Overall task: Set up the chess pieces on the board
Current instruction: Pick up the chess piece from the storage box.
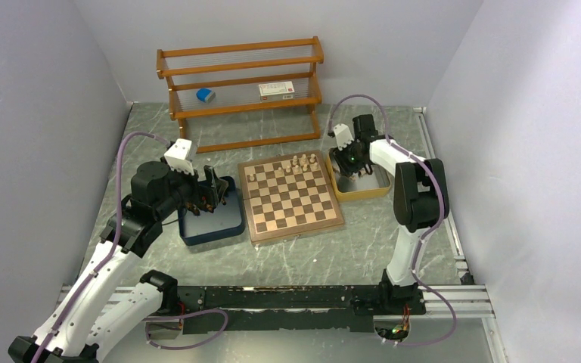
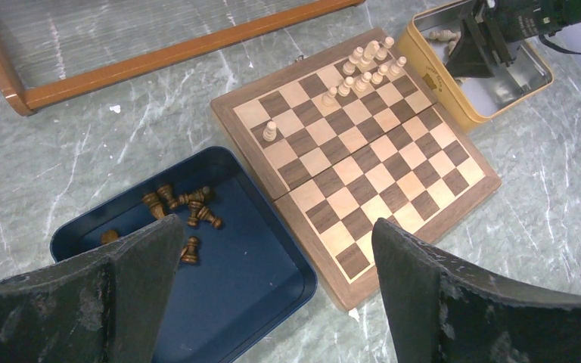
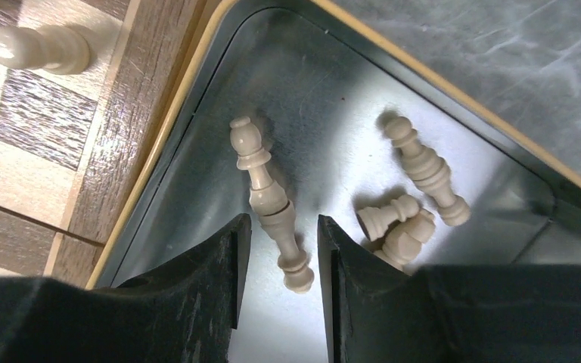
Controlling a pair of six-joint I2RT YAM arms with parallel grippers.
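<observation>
My right gripper should close, because its middle [image 3: 277, 218] is between my fingers. Closing now would hold the long cream piece.
The board [image 1: 291, 197] lies in the middle of the table. Several cream chess pieces [image 1: 300, 161] stand near its far right corner, and one cream pawn [image 2: 270, 131] stands alone at the far left. My right gripper [image 3: 284, 221] is down in the yellow tray [image 3: 325, 136]. It is open, its fingers on either side of two cream pieces [image 3: 261, 181] that lie flat, stuck base to base, with a gap on each side. Four more cream pieces [image 3: 424, 166] lie beside it, two of them stuck base to base. My left gripper [image 2: 278, 225] hangs wide open over the navy tray [image 2: 272, 280], which holds several dark pieces [image 2: 185, 208].
A wooden shelf rack [image 1: 242, 91] stands behind the board with a blue object [image 1: 205, 94] and a white box [image 1: 276, 89] on it. The navy tray [image 1: 212, 227] touches the board's left side, and the yellow tray [image 1: 363, 193] is at its right.
</observation>
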